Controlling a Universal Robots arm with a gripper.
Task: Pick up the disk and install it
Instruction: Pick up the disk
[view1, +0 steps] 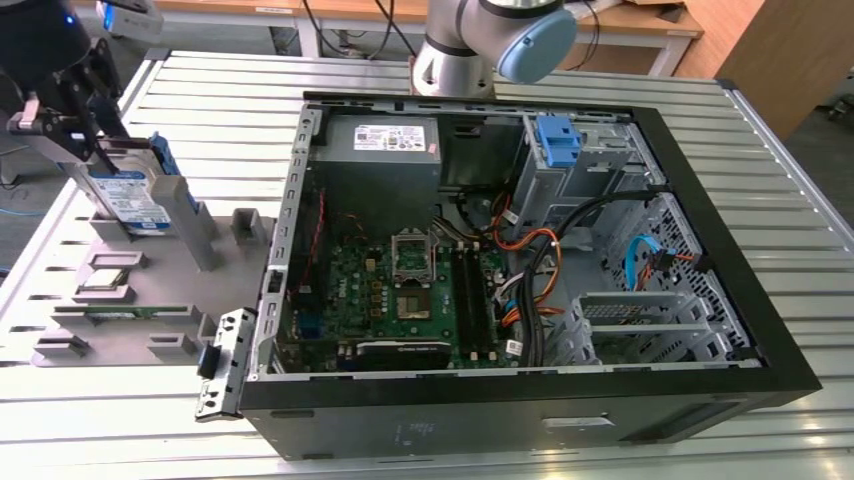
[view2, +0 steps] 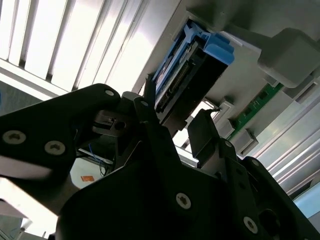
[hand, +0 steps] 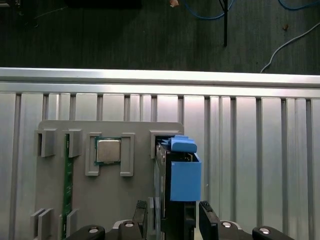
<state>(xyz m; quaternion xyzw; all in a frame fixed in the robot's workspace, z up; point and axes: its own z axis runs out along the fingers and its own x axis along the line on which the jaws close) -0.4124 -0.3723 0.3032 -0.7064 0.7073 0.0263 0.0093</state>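
Note:
The disk has its exposed edge (view1: 131, 146) beside the disk's blue bar, and my gripper will grab the disk there next to install it in the computer case.
The disk (view1: 136, 195) stands on edge in a slot of the grey holder (view1: 200, 240), at the exterior view's left. It is silver with a white-and-blue label and blue rails. My gripper (view1: 104, 150) is at its upper end. In the first wrist view the disk (hand: 180, 175) points away between the two black fingers (hand: 207, 216), and the gripper (hand: 172, 210) straddles its near end. In the second wrist view the gripper (view2: 175, 112) is open, with a sliver of light between one finger (view2: 202, 130) and the disk (view2: 192, 75).
The open computer case (view1: 787, 370) lies on the slatted metal table (view1: 214, 90), with a blue bracket (view1: 554, 140) in its drive bay and a grey power supply (view1: 380, 135). The holder also carries a processor chip (hand: 108, 150) and a green memory stick (hand: 67, 185).

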